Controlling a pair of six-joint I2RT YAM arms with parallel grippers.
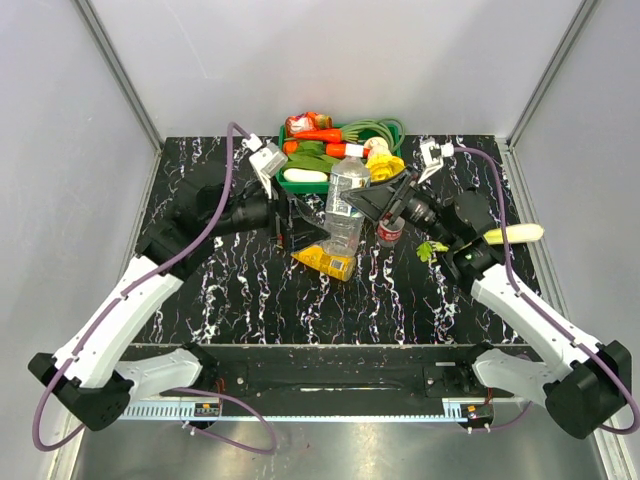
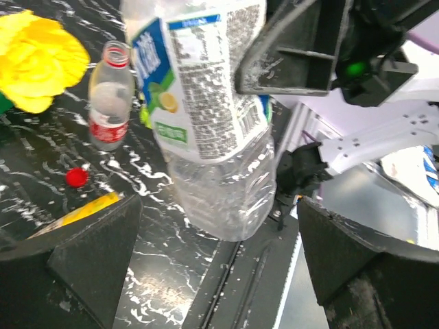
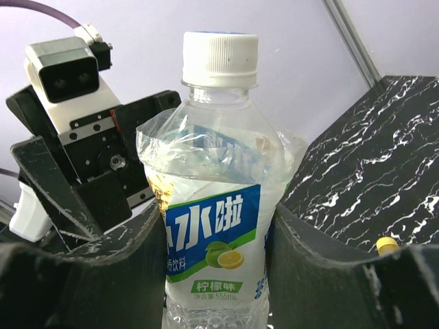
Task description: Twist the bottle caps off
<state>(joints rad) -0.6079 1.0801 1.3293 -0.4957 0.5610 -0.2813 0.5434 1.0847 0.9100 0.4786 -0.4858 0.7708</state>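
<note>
The bottle's whitish cap needs to stay free for my right gripper to unscrew, so my left gripper will next grab the clear blue-label bottle around its base.
My right gripper is shut on the clear blue-label bottle and holds it upright above the table. In the right wrist view the gripper pinches the label, and the bottle's whitish cap sits on its neck. My left gripper is open; in the left wrist view its fingers stand apart on either side below the bottle's base, not touching it. The red-label bottle stands capless, with a red cap on the table nearby. The orange-yellow juice bottle lies on its side. Its yellow cap is on.
A green basket of vegetables stands at the back, with a curled bunch of long green vegetables in it and a yellow flower-like toy beside it. A pale celery-like vegetable with green leaves lies at the right.
</note>
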